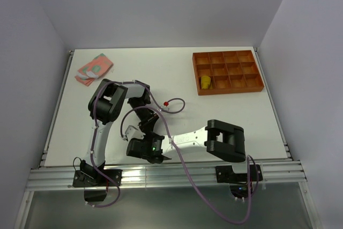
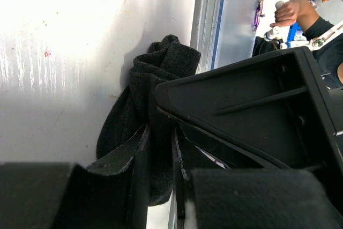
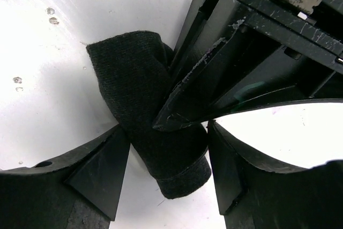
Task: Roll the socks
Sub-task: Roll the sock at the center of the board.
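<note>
The black sock (image 3: 142, 97) has my right gripper's fingers reaching past its sides near the cuff end (image 3: 173, 153), so my right gripper should close on it.
The black sock (image 3: 142, 97) lies bunched on the white table near its front edge; it also shows in the left wrist view (image 2: 153, 87). My left gripper (image 2: 159, 135) is shut on the sock's fabric. My right gripper (image 3: 167, 140) is open, with one finger on each side of the sock's cuff end. In the top view both grippers (image 1: 144, 132) meet low at the near edge and hide the sock. The pink sock with green patches (image 1: 94, 69) lies at the far left. The mustard-yellow sock (image 1: 205, 82) sits rolled in the orange tray (image 1: 195, 73).
The orange tray stands at the far right of the table. A purple cable (image 1: 174, 105) loops across the middle. The aluminium rail (image 1: 161, 172) runs along the near edge, close to the grippers. White walls close in the left, back and right.
</note>
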Tool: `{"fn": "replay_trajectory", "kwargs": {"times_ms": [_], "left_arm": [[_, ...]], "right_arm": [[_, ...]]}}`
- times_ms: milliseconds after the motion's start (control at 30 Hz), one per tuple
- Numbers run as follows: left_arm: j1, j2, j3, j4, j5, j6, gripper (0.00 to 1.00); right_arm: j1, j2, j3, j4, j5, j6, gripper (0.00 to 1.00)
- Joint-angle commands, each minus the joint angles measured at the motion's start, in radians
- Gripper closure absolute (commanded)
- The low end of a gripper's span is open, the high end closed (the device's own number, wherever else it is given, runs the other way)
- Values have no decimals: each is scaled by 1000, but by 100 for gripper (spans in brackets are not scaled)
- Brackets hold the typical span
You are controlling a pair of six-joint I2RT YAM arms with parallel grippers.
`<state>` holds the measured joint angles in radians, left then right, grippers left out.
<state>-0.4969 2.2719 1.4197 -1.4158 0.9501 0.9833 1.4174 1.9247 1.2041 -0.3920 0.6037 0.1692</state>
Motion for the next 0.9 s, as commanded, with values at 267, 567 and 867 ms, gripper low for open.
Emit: {"fn": "replay_trajectory", "kwargs": {"times_ms": [267, 567, 867], "left_arm": [[-8, 26, -18, 46, -108, 63, 100], [-8, 14, -13, 43, -82, 63, 97], [86, -25, 97, 57, 67, -11, 79]], "right_arm": [[-17, 3, -11, -11, -38, -30, 39], [-25, 14, -49, 1, -90, 1, 72], [-32, -24, -89, 5, -108, 24, 91]]}}
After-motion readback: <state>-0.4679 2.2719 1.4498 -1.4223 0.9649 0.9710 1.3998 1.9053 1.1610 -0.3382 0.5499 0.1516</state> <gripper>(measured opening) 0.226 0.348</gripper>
